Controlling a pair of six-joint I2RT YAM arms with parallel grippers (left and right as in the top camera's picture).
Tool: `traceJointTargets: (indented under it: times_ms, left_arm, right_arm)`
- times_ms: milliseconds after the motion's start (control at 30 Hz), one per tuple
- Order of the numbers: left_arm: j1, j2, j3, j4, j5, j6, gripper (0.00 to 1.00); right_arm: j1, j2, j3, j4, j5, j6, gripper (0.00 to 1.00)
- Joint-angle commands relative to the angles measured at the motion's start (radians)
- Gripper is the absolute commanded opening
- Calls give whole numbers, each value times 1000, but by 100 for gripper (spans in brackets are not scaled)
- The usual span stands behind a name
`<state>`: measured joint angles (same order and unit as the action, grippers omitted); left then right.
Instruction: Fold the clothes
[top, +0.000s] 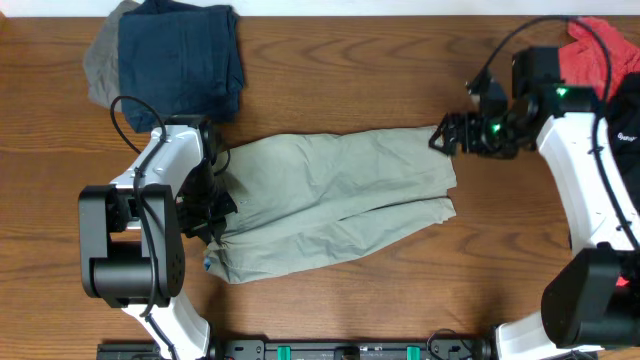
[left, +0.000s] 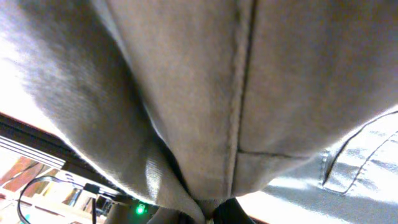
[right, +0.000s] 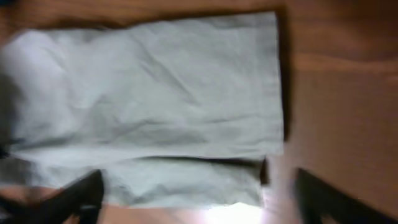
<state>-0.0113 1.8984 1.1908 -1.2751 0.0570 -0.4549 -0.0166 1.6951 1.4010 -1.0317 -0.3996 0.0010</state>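
Note:
The shorts need to be stretched and one leg folded over the other, so next my right gripper should grab the shorts (top: 330, 200) by the leg hem (top: 450, 184), opposite the pinch on the waistband.
The pale khaki-grey shorts (top: 330, 200) lie spread across the middle of the wooden table, waistband end to the left and leg hems to the right. My left gripper (top: 208, 205) is at the waistband end and is shut on a pinch of the fabric. The cloth fills the left wrist view (left: 249, 93), with a seam and pocket stitching showing. My right gripper (top: 442, 135) is open, just above the far right hem corner. In the right wrist view the shorts' legs (right: 155, 87) lie flat under the spread fingers (right: 199, 190).
A dark navy folded garment (top: 180, 50) lies at the back left on top of a grey one (top: 100, 65). A red shirt (top: 598, 50) lies at the back right, behind the right arm. Bare wood shows to the right of the hems (right: 342, 112).

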Motion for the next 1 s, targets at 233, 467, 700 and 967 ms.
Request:
traceJointTargets:
  times_ms: [233,467,700,967]
  left_arm:
    - [5,-10,8,-3,3,17,7]
    - [5,-10,8,9,3,17,7]
    - [5,-10,8,23,3,17,7]
    - [5,-10,8,27,3,17,7]
  right_arm:
    - [-50,3,-334,379,80,72,67]
    - [-55,9,-452,570,78,71,64]
    - [-55,9,-486,602,51,96,52]
    - [-54,10,-506,607,51,112,54]
